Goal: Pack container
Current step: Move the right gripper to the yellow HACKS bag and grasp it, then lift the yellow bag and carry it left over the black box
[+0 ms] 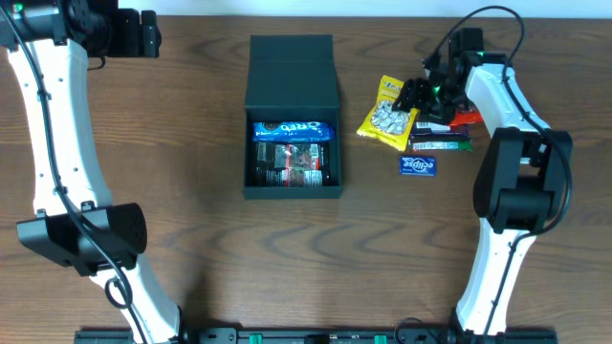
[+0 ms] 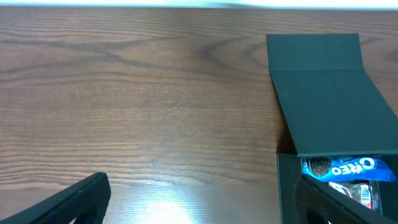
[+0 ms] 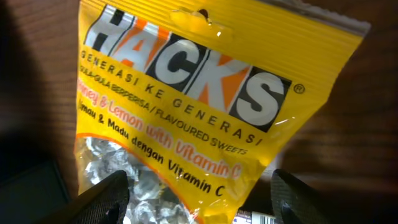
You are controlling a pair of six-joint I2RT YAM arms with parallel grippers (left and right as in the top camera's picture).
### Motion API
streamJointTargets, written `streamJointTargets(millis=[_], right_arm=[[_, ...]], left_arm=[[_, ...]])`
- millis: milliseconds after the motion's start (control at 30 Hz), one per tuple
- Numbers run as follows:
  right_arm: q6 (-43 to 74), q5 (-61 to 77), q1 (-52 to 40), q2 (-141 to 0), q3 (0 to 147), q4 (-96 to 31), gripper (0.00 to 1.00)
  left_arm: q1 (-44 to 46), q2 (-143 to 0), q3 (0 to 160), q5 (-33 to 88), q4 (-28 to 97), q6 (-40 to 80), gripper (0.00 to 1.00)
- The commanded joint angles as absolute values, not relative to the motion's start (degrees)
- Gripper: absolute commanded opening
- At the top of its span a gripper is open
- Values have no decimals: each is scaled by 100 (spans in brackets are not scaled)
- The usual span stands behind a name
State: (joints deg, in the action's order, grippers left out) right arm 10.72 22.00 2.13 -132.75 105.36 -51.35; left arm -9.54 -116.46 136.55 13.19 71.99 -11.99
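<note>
My right gripper should close on the yellow Hacks bag now, because the bag's right edge is between both fingers and closing now would hold the bag.
The black container (image 1: 293,187) stands open in the middle of the table, its flap lid (image 1: 292,72) folded back. Inside lie a blue Oreo packet (image 1: 293,129) and dark packets below it. In the left wrist view the container (image 2: 292,186) is at the right with the Oreo packet (image 2: 348,168) showing. My right gripper (image 1: 413,96) is open and hovers over the yellow Hacks sweets bag (image 1: 388,121); its fingers (image 3: 199,199) straddle the bag's lower end (image 3: 180,112) without closing. My left gripper (image 1: 143,33) is open and empty at the far left; its fingertips (image 2: 205,208) are over bare wood.
Right of the yellow bag lie a blue Eclipse packet (image 1: 417,165), a green-and-white bar (image 1: 442,144) and a red packet (image 1: 461,118) partly under the right arm. The arm bases stand at the front left and front right.
</note>
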Motion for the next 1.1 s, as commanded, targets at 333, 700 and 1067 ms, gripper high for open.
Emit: streamJointTargets(millis=[333, 700, 1067], right_arm=[[1197, 2412, 198, -13539, 10514, -4899, 24], [1190, 3096, 281, -13487, 10938, -4805, 1], [-344, 4628, 154, -12766, 12993, -5581, 2]], left_arm=[[-972, -11502, 13611, 1358, 7201, -1157, 95], [-974, -11502, 13611, 1358, 7223, -1157, 95], [-974, -11502, 13611, 1356, 7238, -1157, 96]])
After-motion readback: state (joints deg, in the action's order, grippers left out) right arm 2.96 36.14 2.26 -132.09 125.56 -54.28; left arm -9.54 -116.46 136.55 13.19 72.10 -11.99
